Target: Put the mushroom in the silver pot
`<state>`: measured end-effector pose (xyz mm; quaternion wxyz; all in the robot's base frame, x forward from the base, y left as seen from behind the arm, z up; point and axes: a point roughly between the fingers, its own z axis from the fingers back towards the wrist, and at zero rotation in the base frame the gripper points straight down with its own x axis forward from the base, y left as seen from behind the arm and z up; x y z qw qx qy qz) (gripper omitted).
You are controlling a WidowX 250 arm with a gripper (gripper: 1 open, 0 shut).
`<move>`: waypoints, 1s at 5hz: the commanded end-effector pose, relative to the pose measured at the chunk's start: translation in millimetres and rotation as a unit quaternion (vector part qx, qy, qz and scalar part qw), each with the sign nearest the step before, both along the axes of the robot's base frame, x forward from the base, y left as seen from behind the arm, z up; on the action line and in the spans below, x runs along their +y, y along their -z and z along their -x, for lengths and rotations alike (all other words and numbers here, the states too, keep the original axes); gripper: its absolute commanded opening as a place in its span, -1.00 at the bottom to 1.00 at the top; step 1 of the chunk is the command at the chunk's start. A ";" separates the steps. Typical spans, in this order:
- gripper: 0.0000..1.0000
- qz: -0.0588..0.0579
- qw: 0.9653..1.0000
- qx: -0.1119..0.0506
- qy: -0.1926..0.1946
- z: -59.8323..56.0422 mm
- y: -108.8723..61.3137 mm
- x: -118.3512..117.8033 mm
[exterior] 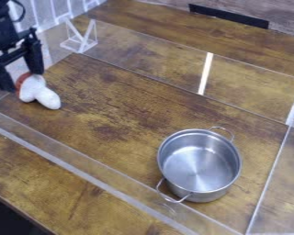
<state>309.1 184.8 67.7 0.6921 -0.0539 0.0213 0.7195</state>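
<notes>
Next, my gripper grabs the mushroom by its reddish cap (25, 82) to put it in the silver pot (198, 163).
The mushroom (39, 92) lies on its side at the far left of the wooden table, white stem pointing right and reddish cap toward the left edge. My gripper (17, 73) hangs over the cap end, pointing down and open, its dark fingers (36, 62) standing on either side of the cap with nothing held. Whether a finger touches the mushroom I cannot tell. The silver pot (198, 163) stands empty at the lower right, far from the gripper, with loop handles on its rim.
A clear plastic wall (76, 165) borders the work area on the near side, and another rises at the right (275, 174). A white wire rack (78, 37) stands behind the gripper at the back left. Bare wooden tabletop (125, 101) lies between mushroom and pot.
</notes>
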 end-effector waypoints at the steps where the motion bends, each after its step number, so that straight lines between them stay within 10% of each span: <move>1: 1.00 -0.005 0.999 -0.023 -0.047 -9.0 -17.9 9.6; 5: 1.00 0.005 0.984 -0.014 -0.177 -17.8 2.8 8.3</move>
